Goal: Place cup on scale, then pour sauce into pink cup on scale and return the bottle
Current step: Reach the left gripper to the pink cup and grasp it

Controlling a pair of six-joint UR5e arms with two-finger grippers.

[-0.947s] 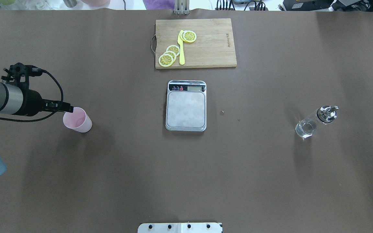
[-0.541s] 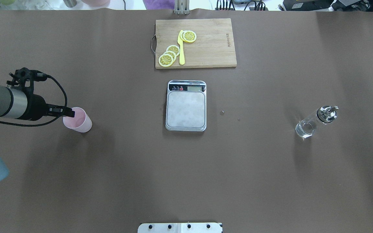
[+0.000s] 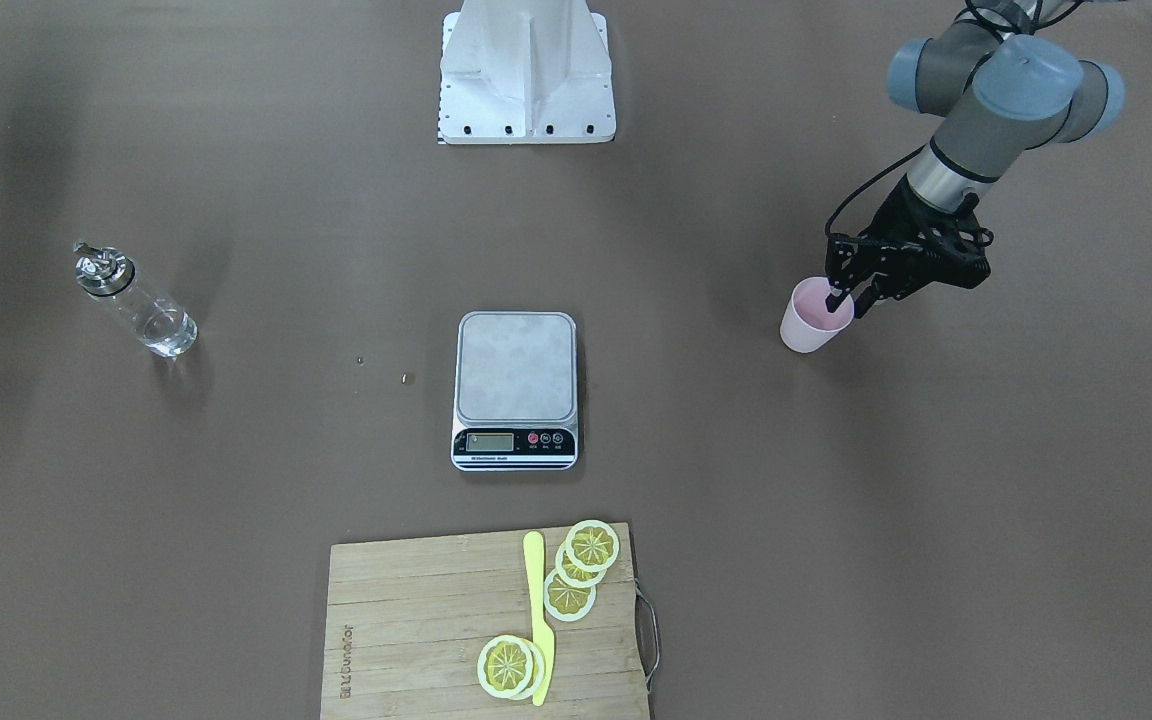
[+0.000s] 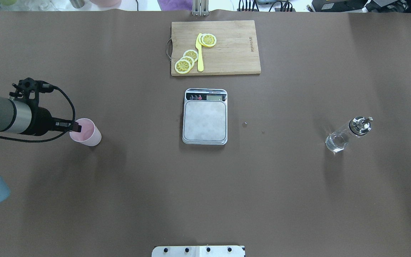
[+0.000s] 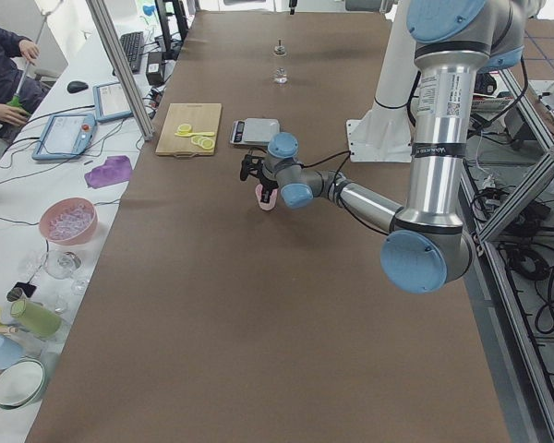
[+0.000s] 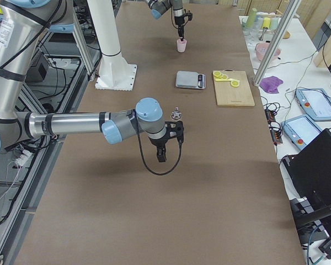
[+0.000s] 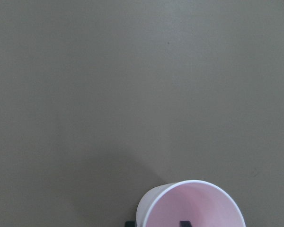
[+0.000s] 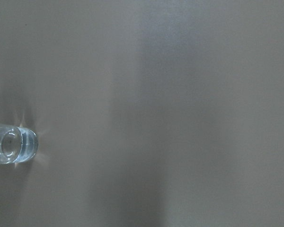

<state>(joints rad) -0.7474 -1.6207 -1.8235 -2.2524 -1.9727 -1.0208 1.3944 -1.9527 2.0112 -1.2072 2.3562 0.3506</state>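
The pink cup has to go on the scale [image 3: 515, 372] for the pour, so my left gripper needs to grab it by its rim [image 3: 819, 278] next.
The pale pink cup [image 4: 87, 133] stands upright on the brown table at the left, well apart from the scale [image 4: 205, 119] in the middle. My left gripper [image 4: 76, 126] is open and straddles the cup's rim, one finger inside and one outside, as the left wrist view shows [image 7: 156, 223]. The glass bottle [image 4: 348, 134] with clear sauce stands far right, by itself. My right gripper [image 6: 161, 156] shows only in the exterior right view, hovering near the bottle [image 6: 176, 115]; I cannot tell whether it is open or shut.
A wooden cutting board [image 4: 234, 53] with lemon slices [image 4: 187, 61] and a yellow knife [image 4: 199, 53] lies beyond the scale. The robot's white base [image 3: 526, 70] sits at the near edge. Two small drops of liquid [image 4: 245, 124] lie right of the scale.
My left gripper has come down and slightly forward onto the cup's rim, so one finger now dips inside. The cup, scale and bottle have not moved.
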